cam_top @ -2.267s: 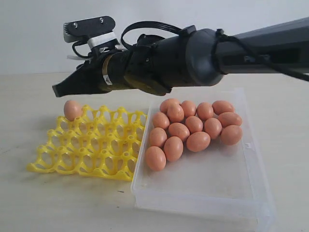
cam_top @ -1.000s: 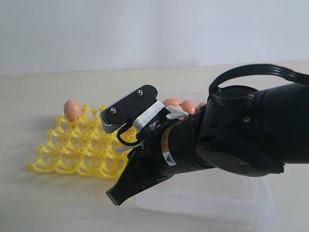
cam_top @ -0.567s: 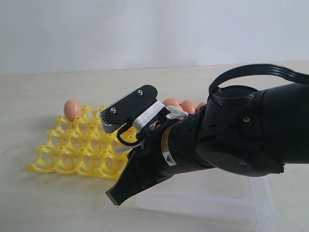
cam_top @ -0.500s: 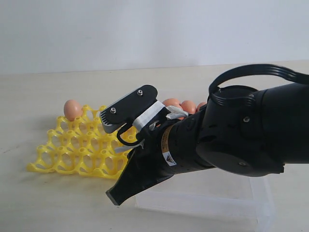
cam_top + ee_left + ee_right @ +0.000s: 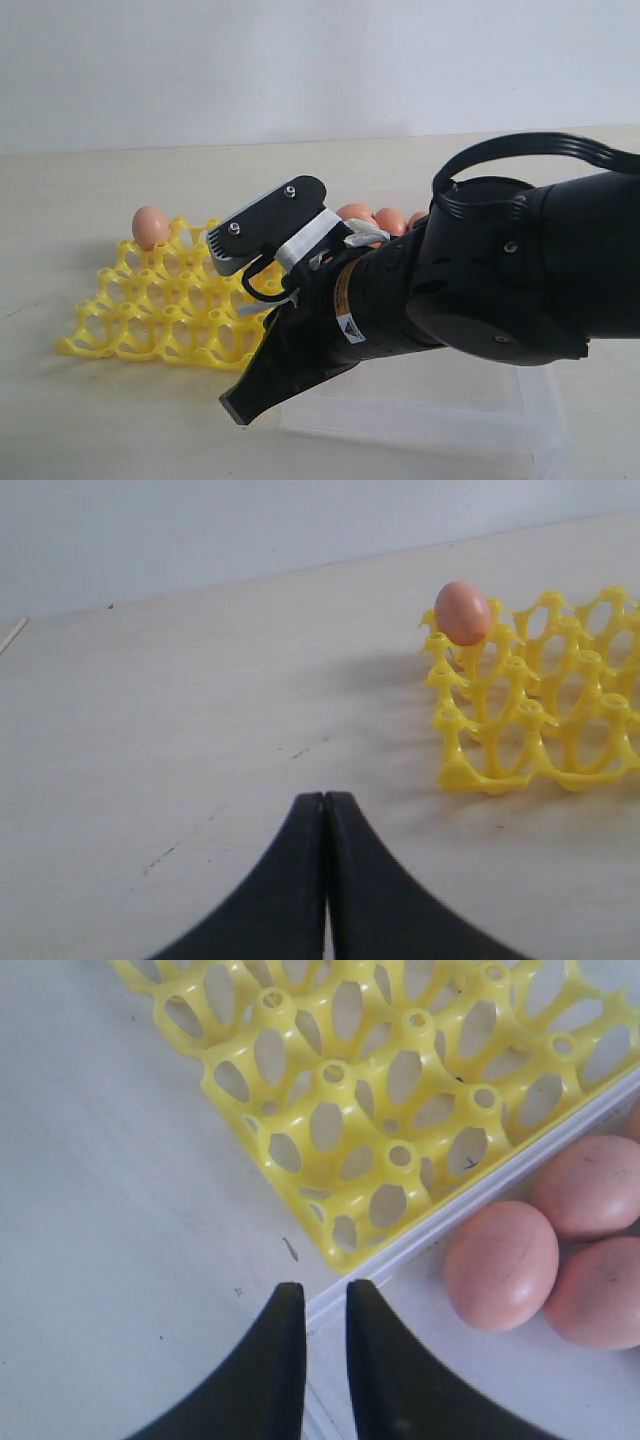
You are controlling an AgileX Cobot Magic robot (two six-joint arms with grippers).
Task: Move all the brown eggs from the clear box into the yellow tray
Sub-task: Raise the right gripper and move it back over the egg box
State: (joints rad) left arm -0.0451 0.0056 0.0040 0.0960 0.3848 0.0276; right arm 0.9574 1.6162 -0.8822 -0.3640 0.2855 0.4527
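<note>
The clear box's lower edge rests flat on the tabletop, with the box's side against the yellow tray [image 5: 150, 310], so it is time for my right gripper to open now.
One brown egg [image 5: 150, 227] [image 5: 463, 612] sits in a far corner cup of the yellow tray [image 5: 150, 310] [image 5: 520, 730] [image 5: 380, 1110]. The other brown eggs [image 5: 500, 1265] lie in the clear box [image 5: 400, 415]; in the exterior view my right arm hides all but a few egg tops [image 5: 372, 216]. My right gripper [image 5: 235, 410] [image 5: 316, 1295] is raised above the box's near left corner, its jaws narrowly apart with nothing between them. My left gripper [image 5: 324, 800] is shut and empty over bare table beside the tray.
The box lies right against the tray's side. My bulky right arm [image 5: 480, 280] stretches over the box. Pale tabletop [image 5: 200, 730] spreads left of the tray and in front of it.
2.3 s ago my right arm hung high over the tray and box. It has since swung down to the box's near left corner, and has stayed still over the last second.
</note>
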